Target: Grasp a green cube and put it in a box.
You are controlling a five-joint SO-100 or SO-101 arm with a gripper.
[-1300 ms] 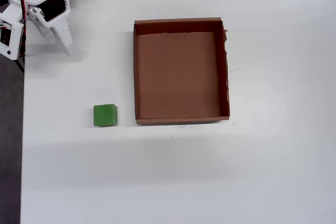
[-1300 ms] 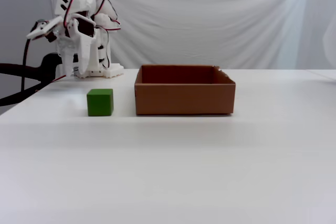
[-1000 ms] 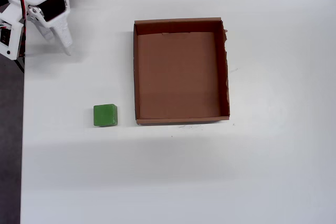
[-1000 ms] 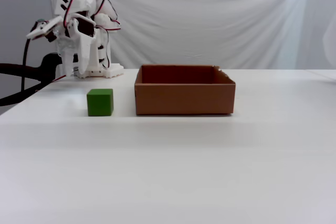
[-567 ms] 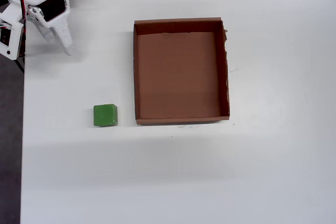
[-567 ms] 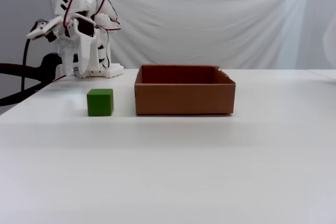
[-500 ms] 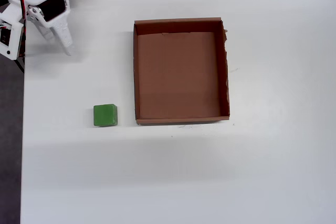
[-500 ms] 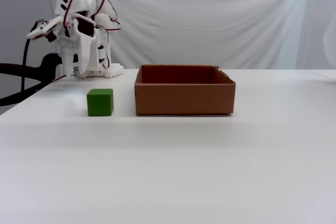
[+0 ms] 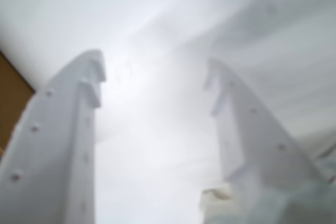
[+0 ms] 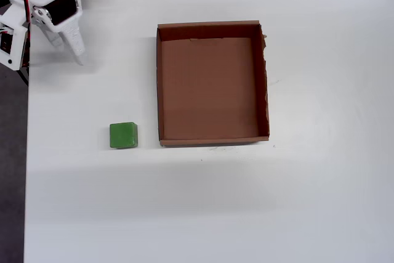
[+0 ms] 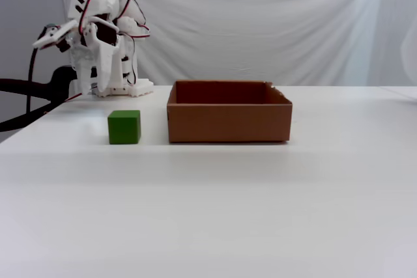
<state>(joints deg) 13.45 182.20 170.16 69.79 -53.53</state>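
Note:
I should next take hold of the green cube by its two opposite sides with my gripper, so that I can put it in the box (image 9: 10, 98).
The green cube (image 10: 123, 135) (image 11: 124, 127) rests on the white table, just left of the box's near corner in the overhead view. The box (image 10: 159, 84) (image 11: 228, 122) is a brown cardboard tray with nothing in it. My gripper (image 10: 69, 52) (image 11: 96, 89) hangs at the far left by the arm's base, well away from the cube and the box. In the blurred wrist view my gripper (image 9: 153, 66) is open, with only white surface between its two white fingers and a brown sliver of the box (image 9: 10, 98) at the left edge.
The table's left edge (image 10: 26, 152) runs close to the arm, with dark floor beyond. A white cloth backdrop (image 11: 260, 24) hangs behind the table. A black object (image 11: 26, 89) juts in at the left of the fixed view.

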